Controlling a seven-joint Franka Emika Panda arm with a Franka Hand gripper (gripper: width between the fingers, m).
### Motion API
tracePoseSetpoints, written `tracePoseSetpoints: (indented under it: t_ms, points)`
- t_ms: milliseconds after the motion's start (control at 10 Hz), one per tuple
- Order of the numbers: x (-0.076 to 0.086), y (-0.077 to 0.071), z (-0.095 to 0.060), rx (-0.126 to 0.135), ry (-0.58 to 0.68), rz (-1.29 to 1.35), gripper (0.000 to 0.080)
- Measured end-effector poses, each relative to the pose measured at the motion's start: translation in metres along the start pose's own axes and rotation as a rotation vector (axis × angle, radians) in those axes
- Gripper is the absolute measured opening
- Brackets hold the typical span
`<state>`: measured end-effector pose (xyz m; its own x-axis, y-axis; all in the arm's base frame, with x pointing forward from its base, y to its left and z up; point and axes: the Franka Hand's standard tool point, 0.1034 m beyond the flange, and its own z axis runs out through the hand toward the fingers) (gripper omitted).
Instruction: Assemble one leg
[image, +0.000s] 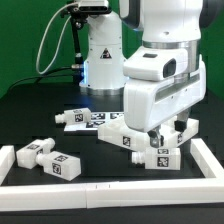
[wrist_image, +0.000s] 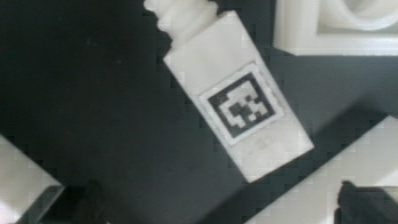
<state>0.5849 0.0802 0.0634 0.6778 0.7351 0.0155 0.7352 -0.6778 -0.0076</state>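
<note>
My fingers are high above the slanted leg in the wrist view, so my gripper should go lower before it closes on the leg.
Several white legs with black-and-white tags lie on the black table. In the exterior view one leg (image: 161, 157) lies just in front of my gripper (image: 165, 138), another (image: 116, 135) to its left, and two more (image: 46, 151) (image: 66, 166) at the front left. In the wrist view one leg (wrist_image: 231, 95) lies slanted below my gripper (wrist_image: 205, 208), its ribbed end pointing away. The dark fingertips (wrist_image: 43, 205) stand wide apart at either side, touching nothing. The gripper is open and empty.
A white raised border (image: 110, 192) runs along the table's front and both sides. The marker board (image: 97, 119) lies behind the legs, with another leg (image: 72, 118) at its left end. A white rimmed part (wrist_image: 338, 30) shows beyond the leg in the wrist view.
</note>
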Motion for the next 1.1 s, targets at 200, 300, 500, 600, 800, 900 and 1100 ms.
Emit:
tracePoseSetpoints:
  t_ms: [200, 300, 500, 600, 800, 900, 1100]
  points:
    - [0.0, 0.0, 0.001, 0.0, 0.0, 0.0, 0.0649]
    - [0.0, 0.0, 0.002, -0.003, 0.004, -0.004, 0.0649]
    - [0.001, -0.015, 0.022, -0.029, 0.049, -0.029, 0.0649]
    - [0.003, -0.017, 0.03, -0.04, 0.068, -0.047, 0.0649]
    - [-0.004, -0.013, 0.043, -0.028, 0.058, -0.06, 0.0649]
    - [-0.007, -0.011, 0.049, -0.031, 0.063, -0.07, 0.0649]
    - [-0.008, -0.01, 0.05, -0.033, 0.067, -0.07, 0.0624]
